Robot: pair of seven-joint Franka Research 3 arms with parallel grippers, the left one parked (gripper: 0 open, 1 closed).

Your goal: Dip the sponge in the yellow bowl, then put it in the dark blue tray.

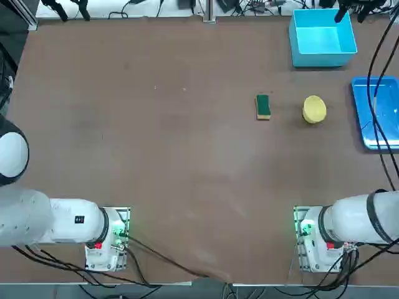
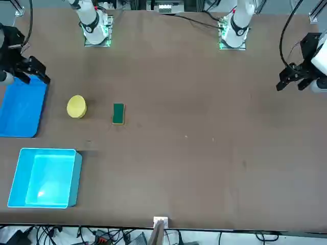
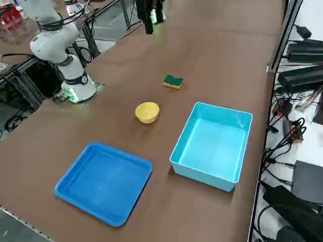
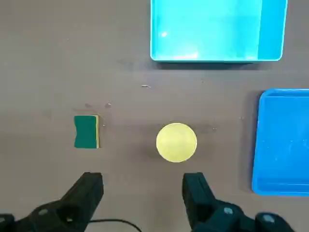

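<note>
I need to grab the sponge (image 2: 118,113) next by its opposite side edges with my right gripper. Then I can dip it in the yellow bowl (image 2: 76,106).
The sponge (image 1: 263,106) (image 2: 118,113) (image 3: 173,80) (image 4: 87,131) lies flat on the brown table, green side up. Just beside it, towards the robot's right, stands the small yellow bowl (image 1: 314,109) (image 2: 76,106) (image 3: 147,112) (image 4: 176,142). The dark blue tray (image 1: 374,118) (image 2: 20,109) (image 3: 101,181) (image 4: 285,140) rests at the table's right edge with nothing in it. My right gripper (image 4: 142,181) (image 2: 31,68) hangs high above the table near the tray, open and holding nothing. It is well clear of the sponge and the bowl.
A deeper light cyan box (image 1: 321,37) (image 2: 43,176) (image 3: 212,143) (image 4: 217,29) sits at the far right corner, beyond the bowl. Black cables (image 1: 374,75) hang over the tray in the top view.
</note>
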